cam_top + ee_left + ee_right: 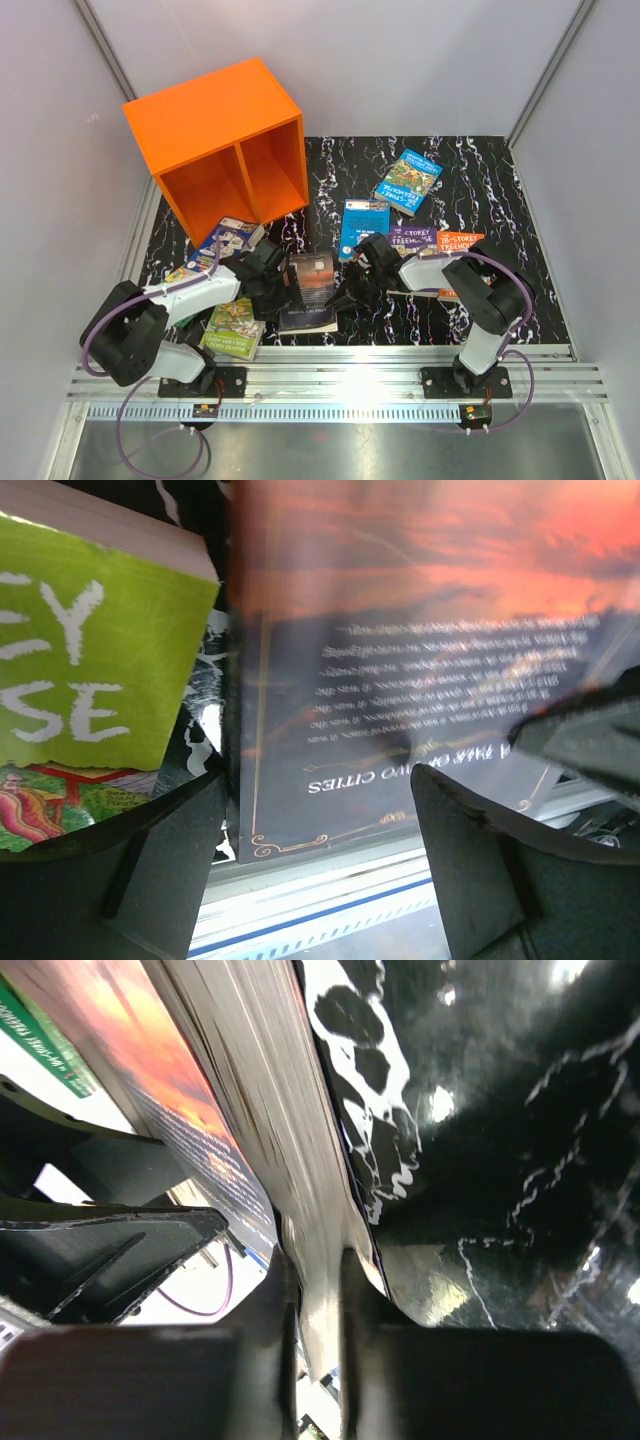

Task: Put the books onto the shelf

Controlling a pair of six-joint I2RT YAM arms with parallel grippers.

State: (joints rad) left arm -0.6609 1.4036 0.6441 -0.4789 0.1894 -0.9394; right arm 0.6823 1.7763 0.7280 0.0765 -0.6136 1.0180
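Observation:
I next need to grab the dark-covered book by its spine [283, 318] with my left gripper, to carry it onto the orange shelf [215, 130].
A dark-covered book [308, 287] is propped up off the black mat between my two grippers, its back cover with an orange sunset [400, 710] facing the left wrist camera. My right gripper [318, 1290] is shut on its page edge [250, 1110], reaching in from the right [352, 290]. On the book's left my left gripper [272, 288] stands open, its fingers spread wide in front of the lower cover [320, 820]. The orange shelf [215, 130] sits at the back left with both compartments facing the arms. Other books lie flat: blue ones [407, 181] [363, 225] and a green one [232, 328].
A purple book [410, 240] and an orange one [462, 242] lie under the right arm. More books [225, 240] are piled at the left under the left arm; the green cover [90, 650] is close beside my left finger. An aluminium rail [340, 375] bounds the near edge.

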